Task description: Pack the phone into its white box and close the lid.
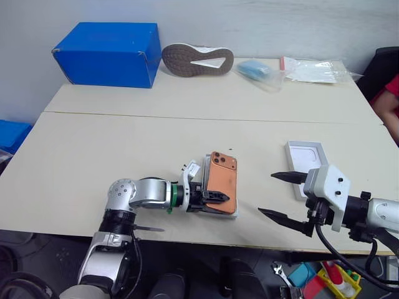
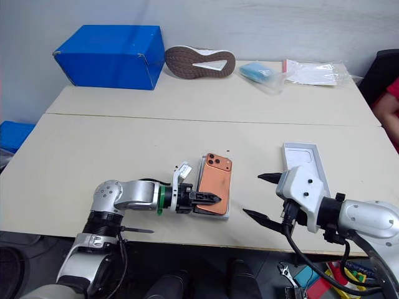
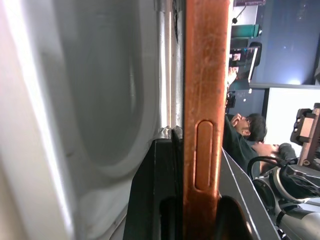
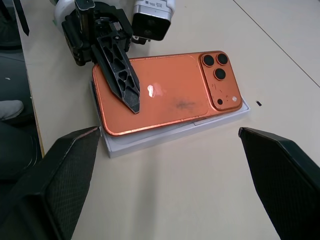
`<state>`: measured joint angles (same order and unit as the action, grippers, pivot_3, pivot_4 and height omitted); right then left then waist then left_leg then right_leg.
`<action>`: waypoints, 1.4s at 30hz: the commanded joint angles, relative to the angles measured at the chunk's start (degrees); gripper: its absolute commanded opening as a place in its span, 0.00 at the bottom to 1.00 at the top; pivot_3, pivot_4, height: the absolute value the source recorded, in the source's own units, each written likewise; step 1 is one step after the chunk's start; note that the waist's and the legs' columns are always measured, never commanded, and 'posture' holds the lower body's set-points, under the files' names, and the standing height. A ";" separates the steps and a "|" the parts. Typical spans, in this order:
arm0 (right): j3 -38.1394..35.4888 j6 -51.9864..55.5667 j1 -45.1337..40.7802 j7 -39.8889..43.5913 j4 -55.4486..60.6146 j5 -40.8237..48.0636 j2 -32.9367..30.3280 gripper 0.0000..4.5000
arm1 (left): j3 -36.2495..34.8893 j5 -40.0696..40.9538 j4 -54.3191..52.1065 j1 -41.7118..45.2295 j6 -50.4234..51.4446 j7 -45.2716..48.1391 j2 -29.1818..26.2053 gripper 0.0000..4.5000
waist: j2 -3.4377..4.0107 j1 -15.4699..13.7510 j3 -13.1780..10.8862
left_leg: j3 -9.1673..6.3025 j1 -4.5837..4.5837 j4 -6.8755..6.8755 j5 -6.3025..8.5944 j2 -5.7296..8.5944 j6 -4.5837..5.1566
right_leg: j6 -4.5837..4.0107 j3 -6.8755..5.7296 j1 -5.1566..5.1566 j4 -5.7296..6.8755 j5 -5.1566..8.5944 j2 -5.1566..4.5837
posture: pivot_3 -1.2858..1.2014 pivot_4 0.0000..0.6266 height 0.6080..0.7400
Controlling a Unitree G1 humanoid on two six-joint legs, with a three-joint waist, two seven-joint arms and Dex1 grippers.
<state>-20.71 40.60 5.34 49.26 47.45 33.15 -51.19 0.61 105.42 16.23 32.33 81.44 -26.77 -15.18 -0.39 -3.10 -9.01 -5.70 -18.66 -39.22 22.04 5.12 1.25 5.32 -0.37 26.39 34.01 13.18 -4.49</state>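
Note:
I should open my left gripper now, because the orange phone (image 1: 223, 179) lies flat over the white box's rim and would rest there.
The orange phone (image 4: 170, 92) lies back up, camera lenses at its far corner, slightly askew on top of the white box (image 4: 150, 137) near the table's front edge. My left gripper (image 1: 218, 196) is shut on the phone from its left side. One black finger (image 4: 120, 70) lies across the phone's back and the other is hidden beneath. In the left wrist view the phone's orange edge (image 3: 202, 100) runs between the fingers. The lid (image 1: 307, 163) lies inside up to the right. In front of the lid, my right gripper (image 1: 268, 194) hovers open and points at the phone.
A big blue box (image 1: 109, 53), a shoe (image 1: 197, 60) sole up and plastic bags (image 1: 315, 68) line the back of the table. A person's red sleeve (image 1: 391, 93) shows at the far right. The table's front edge runs just below both grippers.

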 commanded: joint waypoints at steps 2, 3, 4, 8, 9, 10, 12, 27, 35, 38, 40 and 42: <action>-1.68 -1.58 -0.62 -0.20 1.36 0.42 -1.32 1.00 | 2.49 5.27 -2.92 -0.40 -3.12 -0.40 -0.92 0.03 | 0.00 -0.02 0.00 | 0.00 0.00 0.00 0.00 0.00 0.00 | 0.00 0.00 0.00 0.00 0.00 0.00 | 0.52 0.24 1.00; -1.62 -1.62 -0.82 -0.24 1.22 0.50 -1.43 1.00 | 3.18 5.94 -3.04 -0.37 -3.63 -0.54 -1.15 0.03 | 0.00 -0.02 0.00 | 0.00 0.00 0.00 0.00 0.01 0.00 | 0.00 0.00 0.00 0.00 0.00 0.00 | 0.52 0.24 1.00; -1.35 -1.61 -1.14 -0.40 1.14 0.56 -1.50 1.00 | 4.02 6.54 -2.93 -0.28 -3.78 -0.26 -1.33 0.03 | 0.00 -0.02 0.00 | 0.00 0.00 0.00 0.00 0.01 0.00 | 0.00 0.00 0.00 0.00 0.00 0.00 | 0.52 0.24 1.00; -0.87 -1.40 -1.75 -0.95 1.15 0.77 -1.43 1.00 | 6.21 7.54 -2.59 -0.08 -4.94 0.15 -1.77 0.19 | 0.00 -0.03 0.00 | 0.00 0.00 0.00 0.00 0.02 0.01 | 0.00 0.00 -0.01 -0.02 0.00 -0.01 | 0.52 0.24 1.00; -0.87 -1.31 -1.65 -1.04 1.27 0.84 -1.36 1.00 | 6.47 7.56 -2.45 -0.02 -5.21 0.26 -1.86 0.24 | 0.00 -0.05 0.00 | 0.00 0.00 0.00 0.00 0.02 0.01 | 0.00 0.00 -0.02 -0.02 0.00 -0.01 | 0.52 0.24 1.00; -0.93 -1.26 -1.45 -1.08 1.41 0.89 -1.31 1.00 | 6.71 7.57 -2.43 0.09 -5.50 0.29 -2.04 0.30 | 0.00 -0.07 0.00 | 0.00 0.00 0.00 0.00 0.02 0.01 | 0.00 0.00 -0.02 -0.02 0.00 -0.01 | 0.52 0.24 1.00; -1.10 -1.20 -1.03 -1.17 1.62 1.05 -1.24 1.00 | 6.84 7.57 -2.41 0.30 -5.65 0.66 -2.60 0.44 | 0.00 -0.07 0.00 | 0.00 0.00 0.00 0.00 0.02 0.01 | 0.00 0.00 -0.02 -0.03 0.00 -0.01 | 0.52 0.24 1.00; 0.34 -2.35 -0.67 -2.29 1.15 0.99 -0.84 1.00 | 7.42 7.58 -0.54 4.49 -1.25 10.83 -8.75 0.99 | 0.01 -0.09 0.00 | 0.01 0.03 0.02 -0.02 0.03 0.01 | -0.01 0.02 -0.03 0.00 0.01 0.00 | 0.52 0.24 1.00; 0.90 -3.08 0.05 -3.13 1.56 0.75 -0.50 1.00 | 9.00 7.57 -1.80 5.24 -4.52 6.37 -8.41 0.99 | 0.00 0.01 0.00 | 0.00 0.02 0.02 -0.02 0.03 0.01 | -0.01 0.03 -0.03 -0.02 0.01 -0.01 | 0.52 0.24 1.00; 0.97 -3.32 0.47 -3.52 1.81 0.63 -0.34 1.00 | 9.92 7.58 -2.03 6.84 -3.74 6.13 -8.44 0.99 | 0.00 0.10 0.00 | 0.01 0.03 0.02 -0.02 0.02 0.01 | -0.01 0.04 -0.02 0.00 0.01 0.01 | 0.52 0.24 1.00; 1.19 -3.43 0.72 -3.90 2.10 0.54 -0.23 1.00 | 11.68 7.57 -2.60 7.95 -3.28 4.89 -9.59 0.99 | 0.00 0.05 0.00 | 0.01 0.02 0.02 -0.02 0.02 0.01 | -0.01 0.04 -0.02 0.00 0.01 0.00 | 0.52 0.24 1.00; 1.54 -3.63 0.96 -4.37 2.31 0.39 -0.02 1.00 | 12.64 7.57 -2.83 9.10 -1.93 5.54 -10.53 0.99 | 0.00 0.06 0.00 | 0.01 0.02 0.02 -0.02 0.03 0.01 | -0.01 0.04 -0.02 -0.01 0.01 -0.01 | 0.52 0.24 1.00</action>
<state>-18.79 38.21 6.01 45.46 47.52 33.68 -51.58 12.67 112.24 15.97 39.81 78.30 -21.69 -24.91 -0.39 -3.04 -9.01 -5.69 -18.64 -39.20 22.02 5.15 1.26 5.31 -0.33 26.38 34.00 13.19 -4.50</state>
